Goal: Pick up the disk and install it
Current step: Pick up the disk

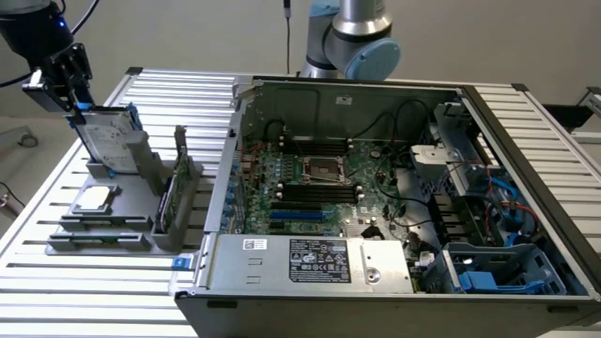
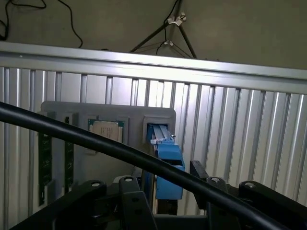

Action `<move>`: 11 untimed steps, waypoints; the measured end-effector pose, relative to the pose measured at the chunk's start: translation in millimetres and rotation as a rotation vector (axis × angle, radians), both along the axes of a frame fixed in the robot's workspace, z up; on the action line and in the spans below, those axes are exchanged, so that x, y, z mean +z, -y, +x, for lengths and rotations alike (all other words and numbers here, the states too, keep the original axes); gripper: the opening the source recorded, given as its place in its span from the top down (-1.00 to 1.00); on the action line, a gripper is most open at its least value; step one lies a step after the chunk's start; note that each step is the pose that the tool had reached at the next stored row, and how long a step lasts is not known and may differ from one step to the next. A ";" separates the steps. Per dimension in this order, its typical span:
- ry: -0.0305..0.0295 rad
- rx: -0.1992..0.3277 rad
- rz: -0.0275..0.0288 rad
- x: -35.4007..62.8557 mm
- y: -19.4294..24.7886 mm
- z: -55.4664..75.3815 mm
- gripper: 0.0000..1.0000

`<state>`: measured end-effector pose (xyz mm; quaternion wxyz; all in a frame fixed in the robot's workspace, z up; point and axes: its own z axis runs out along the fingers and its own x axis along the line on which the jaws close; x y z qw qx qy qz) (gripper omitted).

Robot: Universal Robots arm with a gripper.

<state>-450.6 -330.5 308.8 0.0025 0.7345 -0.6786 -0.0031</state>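
Note:
My gripper grabs the disk by its blue upper end [image 1: 98, 109] next. That end stands free, since the slot of the grey holder wraps the disk's lower end.
The disk [image 1: 106, 141] stands on edge in a slot of the grey holder [image 1: 141, 169] at the exterior view's left. It is silver-grey with a pale label and blue rails. My gripper [image 1: 67, 95] hangs right over the disk's top end. In the wrist view the disk's blue end [image 2: 168, 165] sits between my two black fingers [image 2: 130, 203], with a gap on each side. The gripper [image 2: 168, 199] is open and holds nothing.
A small square chip [image 1: 97, 199] lies flat on the holder and a card [image 1: 176, 190] stands in it. The open computer case [image 1: 376, 176] fills the exterior view's right, with a blue carrier [image 1: 479, 282] in its front bay. A black cable [image 2: 96, 140] crosses the wrist view.

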 end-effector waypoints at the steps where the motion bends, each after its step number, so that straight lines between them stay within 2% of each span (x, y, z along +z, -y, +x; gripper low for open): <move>1: 0.0000 -0.001 0.0000 -1.8 0.0 0.0 -0.01; 7: 0.0002 -0.005 0.0000 -12.2 -0.2 0.0 -0.01; 11: 0.0002 -0.009 0.0000 -14.2 -1.4 0.0 -0.01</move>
